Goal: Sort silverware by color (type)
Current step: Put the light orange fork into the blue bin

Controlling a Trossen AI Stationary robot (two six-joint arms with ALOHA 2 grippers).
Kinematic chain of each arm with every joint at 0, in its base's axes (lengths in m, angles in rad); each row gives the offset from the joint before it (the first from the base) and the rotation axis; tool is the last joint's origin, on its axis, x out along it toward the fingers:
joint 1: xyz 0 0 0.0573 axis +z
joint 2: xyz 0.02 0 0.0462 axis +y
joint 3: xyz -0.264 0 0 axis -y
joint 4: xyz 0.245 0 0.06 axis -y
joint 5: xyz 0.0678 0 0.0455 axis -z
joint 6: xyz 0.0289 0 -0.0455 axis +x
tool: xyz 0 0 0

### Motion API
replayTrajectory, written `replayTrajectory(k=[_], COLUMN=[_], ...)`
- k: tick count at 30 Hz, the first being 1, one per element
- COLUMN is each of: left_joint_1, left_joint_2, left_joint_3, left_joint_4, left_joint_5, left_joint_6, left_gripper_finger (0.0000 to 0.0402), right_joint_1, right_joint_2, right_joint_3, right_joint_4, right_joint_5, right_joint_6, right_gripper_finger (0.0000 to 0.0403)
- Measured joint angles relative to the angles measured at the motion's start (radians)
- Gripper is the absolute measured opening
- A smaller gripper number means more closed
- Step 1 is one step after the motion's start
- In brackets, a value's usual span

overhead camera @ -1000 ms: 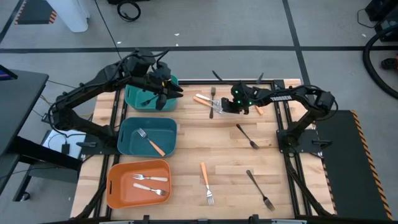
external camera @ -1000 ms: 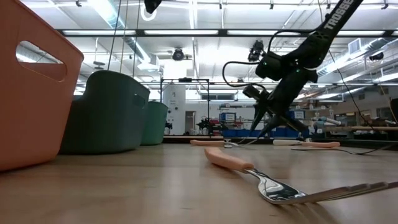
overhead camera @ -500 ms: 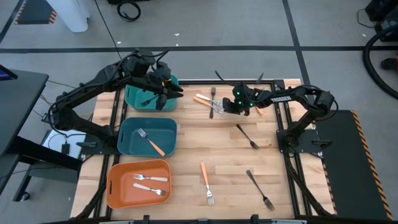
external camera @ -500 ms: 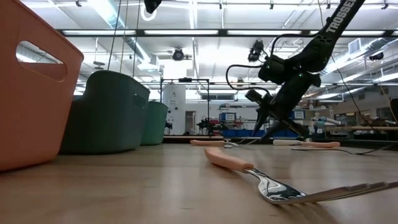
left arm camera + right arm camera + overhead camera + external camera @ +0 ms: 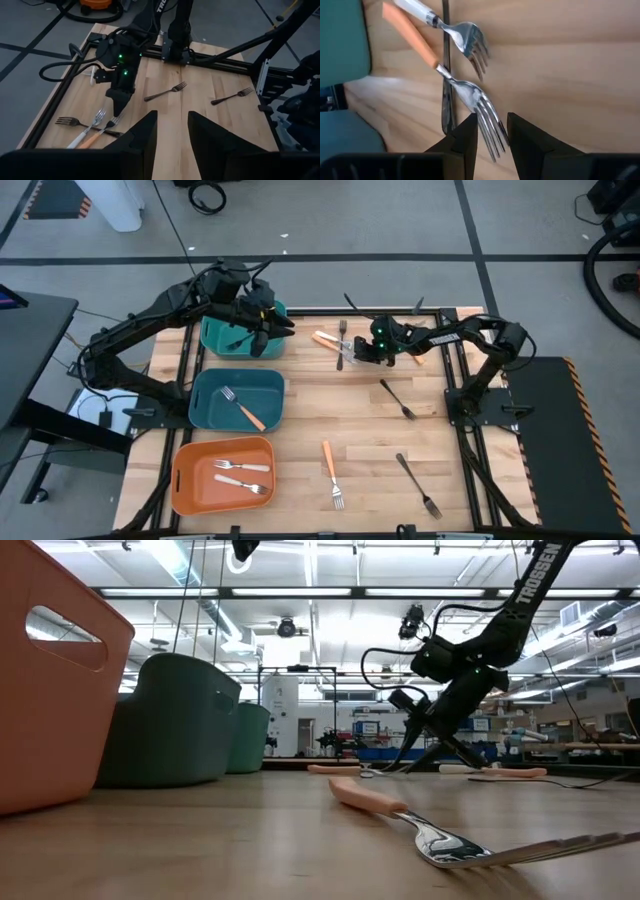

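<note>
My right gripper should next grab the orange-handled fork by its tines, to sort it into the middle teal bin (image 5: 205, 405).
At the table's far middle lies a small pile: an orange-handled fork (image 5: 465, 90), a cream-handled fork (image 5: 451, 26) and a black fork (image 5: 445, 100) under them. My right gripper (image 5: 350, 357) is low over this pile, slanting down toward the table's left, and is open. Its fingers (image 5: 466, 145) stand on either side of the orange-handled fork's tines (image 5: 489, 124). My left gripper (image 5: 283, 328) waits open and empty over the far teal bin (image 5: 215, 340). The middle teal bin (image 5: 205, 405) holds an orange-handled fork. The orange bin (image 5: 190, 480) holds two cream-handled forks. My right gripper has the orange-handled fork's tines (image 5: 492, 131) in the gap between its two fingers, coming from above and from the table's right. I cannot tell whether the fingers touch the tines. The fork lies flat on the table.
Two black forks (image 5: 398, 398) (image 5: 418, 485) and an orange-handled fork (image 5: 332, 475) lie loose on the near half of the table. The three bins stand in a row along the left side. A dark frame edges the table.
My right gripper has gone down and a little toward the table's left, closer to the pile of forks. The forks have stayed where they were.
</note>
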Motion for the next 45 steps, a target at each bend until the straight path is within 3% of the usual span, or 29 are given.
replayTrajectory(k=[26, 38, 45], left_joint_1=[0.000, 0.000, 0.000], left_joint_2=[0.000, 0.000, 0.000], left_joint_3=[0.000, 0.000, 0.000], left_joint_4=[-0.001, -0.001, -0.001], left_joint_5=[-0.007, -0.007, -0.008], left_joint_6=[0.000, 0.000, -0.001], left_gripper_finger=[0.0118, 0.0118, 0.0118], right_joint_1=[0.026, 0.037, 0.040], right_joint_2=[-0.001, -0.002, -0.002], right_joint_3=[0.000, 0.002, 0.002], right_joint_4=[-0.031, -0.007, 0.052], right_joint_5=[0.019, 0.046, -0.038], right_joint_6=[0.011, -0.054, -0.096], right_gripper_finger=[0.0091, 0.0011, 0.0006])
